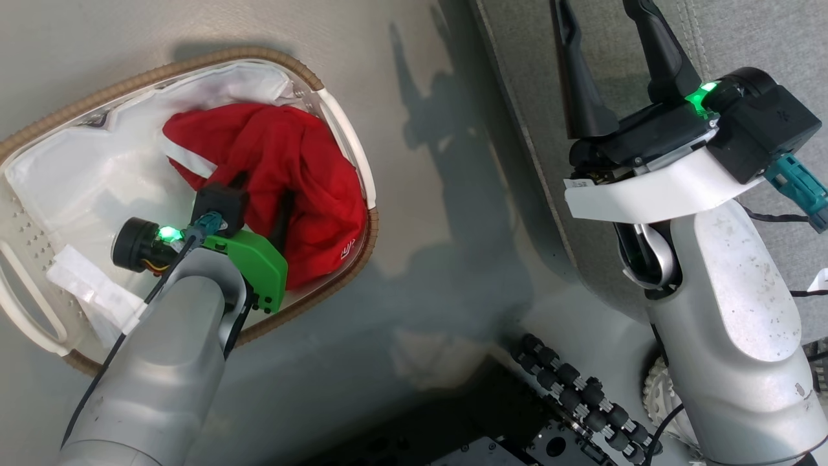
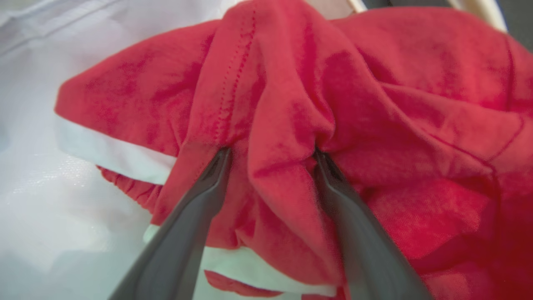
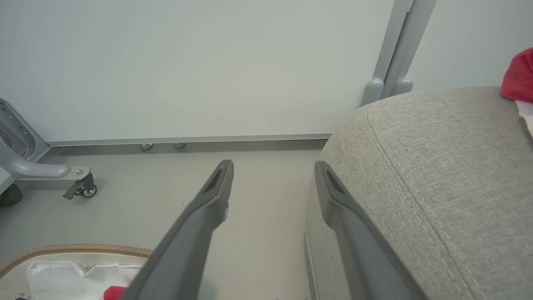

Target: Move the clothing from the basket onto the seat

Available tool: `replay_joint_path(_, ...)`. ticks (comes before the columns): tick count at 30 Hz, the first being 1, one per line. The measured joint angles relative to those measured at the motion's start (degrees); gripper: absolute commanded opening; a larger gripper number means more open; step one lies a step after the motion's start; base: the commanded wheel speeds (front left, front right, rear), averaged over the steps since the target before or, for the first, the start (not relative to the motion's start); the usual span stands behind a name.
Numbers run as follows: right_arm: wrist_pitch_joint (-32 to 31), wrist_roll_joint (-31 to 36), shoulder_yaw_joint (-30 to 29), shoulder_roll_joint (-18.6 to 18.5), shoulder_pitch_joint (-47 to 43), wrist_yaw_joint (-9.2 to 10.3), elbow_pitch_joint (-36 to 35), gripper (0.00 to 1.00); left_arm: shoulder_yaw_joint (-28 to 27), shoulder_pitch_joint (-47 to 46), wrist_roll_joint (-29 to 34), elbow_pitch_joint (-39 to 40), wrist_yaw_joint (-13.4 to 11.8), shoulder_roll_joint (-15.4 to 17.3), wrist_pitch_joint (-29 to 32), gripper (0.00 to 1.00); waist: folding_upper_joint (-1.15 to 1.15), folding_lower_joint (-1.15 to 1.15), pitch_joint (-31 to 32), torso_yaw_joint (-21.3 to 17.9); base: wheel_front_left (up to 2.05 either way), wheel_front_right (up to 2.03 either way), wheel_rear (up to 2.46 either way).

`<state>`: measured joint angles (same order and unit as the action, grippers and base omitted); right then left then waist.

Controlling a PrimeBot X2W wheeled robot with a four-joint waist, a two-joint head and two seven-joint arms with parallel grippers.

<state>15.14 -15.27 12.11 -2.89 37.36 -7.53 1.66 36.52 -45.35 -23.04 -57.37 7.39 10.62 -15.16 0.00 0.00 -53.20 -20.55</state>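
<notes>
Next, my left gripper grabs the clothing by its raised fold, since that fold bulges up while the rest lies slack in the basket.
The basket, white with a brown woven rim, stands on the floor at the left. Crumpled red clothing with a white stripe lies in its right half. My left gripper reaches down into that heap. In the left wrist view its fingers stand open, tips pressed into the red clothing, with a fold of fabric bulging between them. My right gripper hangs open and bare over the edge of the grey seat. Another red garment lies on the seat at the far right.
A white liner covers the basket's inside, with white tape on my left arm's cable showing near its left handle. My wheeled base sits at the bottom. A caster leg and a grey post stand by the pale wall.
</notes>
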Motion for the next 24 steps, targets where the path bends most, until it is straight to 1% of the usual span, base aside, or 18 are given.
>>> replay_joint_path(3,0.0,0.2,-0.3,0.0,0.0,0.00,-0.1,1.00,0.9,-0.7,-1.2,-1.4,0.0,-0.3,0.0,1.00,0.00,0.00,-0.3,0.3,0.00,0.00,0.00)
replay_joint_path(4,0.0,0.3,-0.4,0.0,0.0,0.00,-0.1,1.00,1.3,-1.1,-1.4,-1.9,0.0,-0.5,0.0,0.88,0.00,0.00,-0.4,0.4,0.00,0.00,0.00)
replay_joint_path(5,0.0,0.4,-0.4,0.0,0.0,0.00,-0.2,1.00,1.9,-1.4,-1.6,-2.2,0.0,-0.7,0.0,0.36,0.00,0.00,-0.4,0.5,0.00,0.00,0.00)
replay_joint_path(6,0.0,0.5,-0.5,0.0,0.0,0.00,-0.2,1.00,2.3,-1.5,-1.7,-2.4,0.0,-1.0,0.0,0.00,0.00,0.00,-0.5,0.6,0.00,0.00,0.00)
replay_joint_path(10,0.0,0.6,-0.5,0.0,0.0,0.00,0.2,1.00,3.7,-1.9,-2.7,-2.9,0.0,-1.1,0.0,0.00,0.00,0.00,-0.3,0.8,0.00,0.00,0.00)
replay_joint_path(16,0.0,0.5,-0.7,0.0,0.9,0.00,1.4,1.00,3.2,-1.7,-4.1,-0.3,0.0,-0.4,0.0,0.00,0.00,0.00,1.4,0.8,0.00,0.00,0.00)
replay_joint_path(24,0.0,1.2,-0.7,0.0,0.5,0.00,4.3,1.00,-1.1,2.9,-3.5,5.9,0.0,-0.8,0.0,0.00,0.00,0.00,7.0,2.0,0.00,0.00,0.00)
